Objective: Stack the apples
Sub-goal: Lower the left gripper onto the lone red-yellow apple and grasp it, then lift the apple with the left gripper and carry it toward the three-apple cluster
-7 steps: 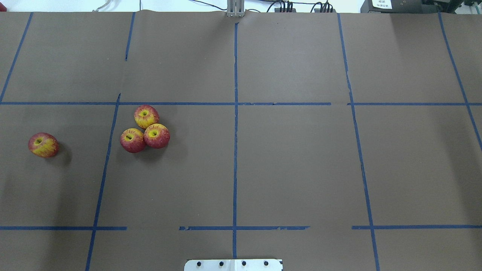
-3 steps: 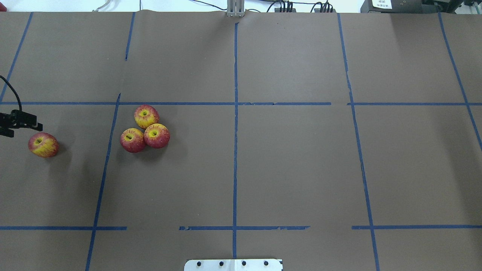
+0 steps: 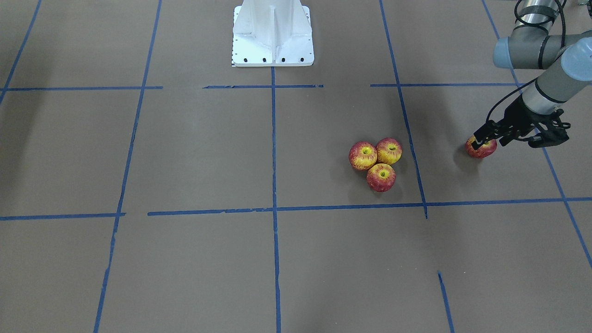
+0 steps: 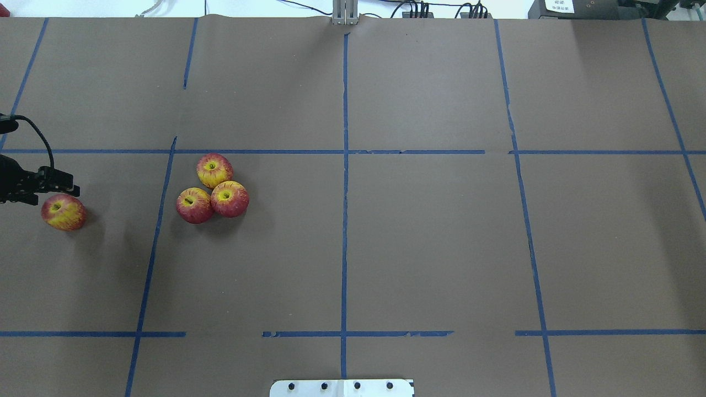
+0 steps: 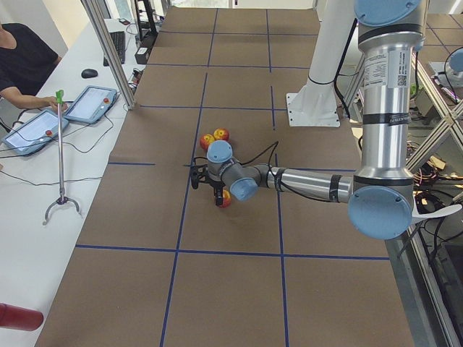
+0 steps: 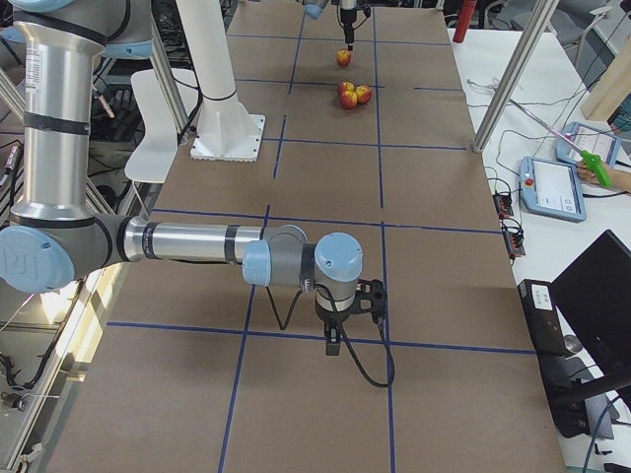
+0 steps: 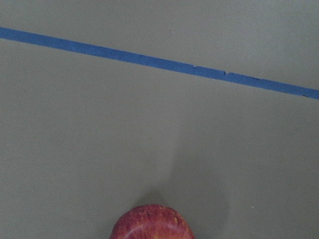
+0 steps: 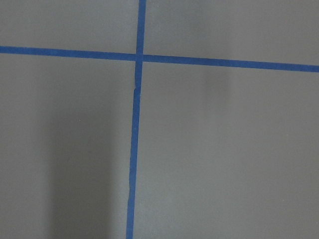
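Observation:
The left gripper grabs the lone apple around its plump red sides next. Then it stacks that apple on the cluster of three.
Three apples (image 4: 214, 191) sit touching in a cluster left of the table's middle, also in the front view (image 3: 378, 163). A fourth apple (image 4: 63, 212) lies alone near the left edge; it also shows in the front view (image 3: 482, 149) and at the bottom of the left wrist view (image 7: 151, 222). My left gripper (image 4: 63, 186) hovers just above and beyond this lone apple, jaws open and empty; it also shows in the front view (image 3: 483, 138). My right gripper (image 6: 340, 340) shows only in the right side view, high over bare table and empty, and I cannot tell whether it is open or closed.
The brown table cover (image 4: 430, 231) carries a grid of blue tape lines (image 4: 345, 165). The white robot base (image 3: 272, 34) stands at the near middle edge. Operators with tablets (image 5: 90, 103) sit beyond the far edge.
My left gripper has come in from the left edge and moved right, up to the lone apple. The apples have not moved.

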Robot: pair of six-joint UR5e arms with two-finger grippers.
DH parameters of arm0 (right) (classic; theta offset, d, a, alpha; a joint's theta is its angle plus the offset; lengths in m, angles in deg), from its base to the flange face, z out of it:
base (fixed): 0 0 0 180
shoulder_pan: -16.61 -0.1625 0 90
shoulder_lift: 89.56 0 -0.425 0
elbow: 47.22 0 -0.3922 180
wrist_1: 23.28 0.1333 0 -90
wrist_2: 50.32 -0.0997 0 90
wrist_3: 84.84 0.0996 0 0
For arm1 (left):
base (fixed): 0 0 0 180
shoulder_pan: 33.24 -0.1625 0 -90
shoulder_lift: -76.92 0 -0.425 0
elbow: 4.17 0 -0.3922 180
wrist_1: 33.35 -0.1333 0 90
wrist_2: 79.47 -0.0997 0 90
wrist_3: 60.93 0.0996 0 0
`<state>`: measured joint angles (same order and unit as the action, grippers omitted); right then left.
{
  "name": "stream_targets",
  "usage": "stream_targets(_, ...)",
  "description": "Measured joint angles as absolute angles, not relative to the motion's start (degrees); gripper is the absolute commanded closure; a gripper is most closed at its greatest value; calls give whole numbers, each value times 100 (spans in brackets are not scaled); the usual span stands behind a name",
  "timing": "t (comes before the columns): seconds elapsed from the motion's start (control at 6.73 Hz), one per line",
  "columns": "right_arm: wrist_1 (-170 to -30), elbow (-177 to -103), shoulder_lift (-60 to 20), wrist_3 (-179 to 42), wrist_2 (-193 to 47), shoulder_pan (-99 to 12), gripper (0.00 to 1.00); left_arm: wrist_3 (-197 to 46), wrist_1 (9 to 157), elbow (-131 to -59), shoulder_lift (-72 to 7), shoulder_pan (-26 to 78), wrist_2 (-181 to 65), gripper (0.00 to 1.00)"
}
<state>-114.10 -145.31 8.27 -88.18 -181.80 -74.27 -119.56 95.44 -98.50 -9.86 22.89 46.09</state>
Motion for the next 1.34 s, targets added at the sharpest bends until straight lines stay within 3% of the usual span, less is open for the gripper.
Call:
stream_targets(0.45,-11416,-14530,827,-8817,-18180,-7427,0,-11972,9539,-9708,-943,2073,4393,0)
stream_targets(0.59,-11416,-14531,826,-8817,-18180,-7427,0,-11971,9542,-9660,-965,2006,4381,5)
stream_targets(0.89,-11414,-14530,826,-8818,-18180,-7427,0,-11954,9544,-9583,-1001,1931,4388,100)
stream_targets(1.19,-11408,-14531,826,-8818,-18180,-7427,0,-11951,9443,-9763,-1057,1925,4437,100)
stream_targets(1.34,-11407,-14530,826,-8818,-18180,-7427,0,-11972,9086,-10247,-1103,1934,4494,100)
